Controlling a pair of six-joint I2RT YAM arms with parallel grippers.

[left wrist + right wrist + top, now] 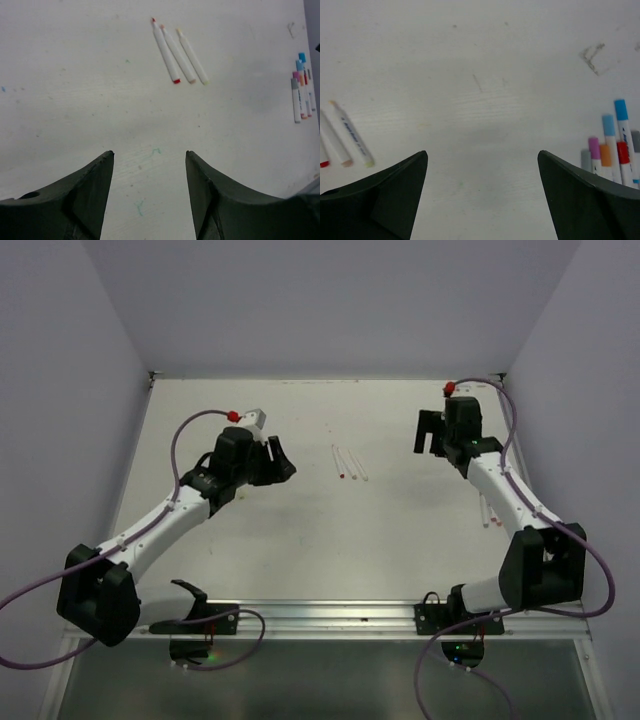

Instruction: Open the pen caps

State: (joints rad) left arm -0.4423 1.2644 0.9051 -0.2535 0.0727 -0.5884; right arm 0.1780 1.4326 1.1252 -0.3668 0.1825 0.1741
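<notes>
My right gripper grabs the grey-capped pen by its white body (484, 512) beside the cap next, which leaves the pen's cap free for my left gripper to open.
Three thin white pens (348, 462) lie side by side mid-table, with bare tips at one end and small coloured ends; they also show in the left wrist view (177, 52) and partly at the left of the right wrist view (351, 135). Several more pens (490, 512) lie in a cluster beside the right arm, wearing blue, pink, red, orange and grey pen caps (615, 150); the cluster shows at the right of the left wrist view (301, 90). My left gripper (285, 465) (149, 155) is open and empty, left of the three pens. My right gripper (430, 445) (482, 152) is open and empty, between the two groups.
White walls enclose the table on the left, back and right. A metal rail (330, 615) runs along the near edge between the arm bases. Purple cables (180, 445) loop off both arms. Faint pen marks (592, 56) stain the tabletop.
</notes>
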